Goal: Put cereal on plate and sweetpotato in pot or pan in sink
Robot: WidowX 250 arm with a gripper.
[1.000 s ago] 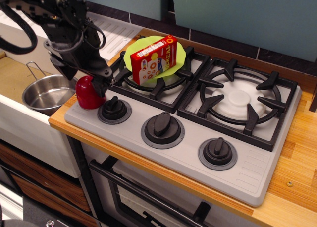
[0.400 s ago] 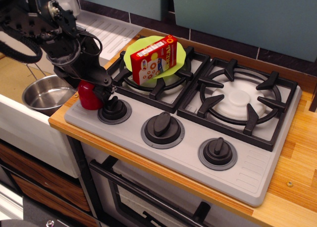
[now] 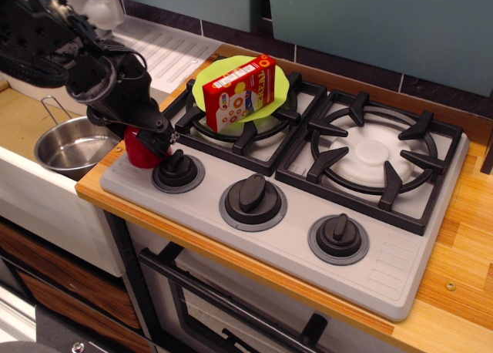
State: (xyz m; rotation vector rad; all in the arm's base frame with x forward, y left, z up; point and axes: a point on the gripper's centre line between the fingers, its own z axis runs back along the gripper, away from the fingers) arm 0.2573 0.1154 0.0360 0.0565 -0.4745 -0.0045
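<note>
The sweetpotato should be gripped next by my gripper at its top end (image 3: 142, 137), to put the dark-red sweetpotato in the pot (image 3: 73, 146).
The red cereal box (image 3: 240, 92) lies on the lime-green plate (image 3: 206, 83), which sits on the left burner grate. The dark-red sweetpotato (image 3: 137, 156) stands on the stove's front left corner, beside the leftmost knob. My gripper (image 3: 146, 139) is down over its top with the jaws open on either side of it; one finger (image 3: 161, 142) shows on its right and the other is hidden. The steel pot (image 3: 73, 146) sits in the sink (image 3: 19, 114) just left of the stove.
Three black knobs (image 3: 253, 197) line the stove front. The right burner grate (image 3: 375, 154) is bare. A ribbed white drainboard (image 3: 166, 52) lies behind the sink. The wooden counter edge (image 3: 91, 191) runs between pot and stove.
My gripper has come down lower over the sweetpotato and now covers its upper half. The sweetpotato, cereal box and pot have not moved.
</note>
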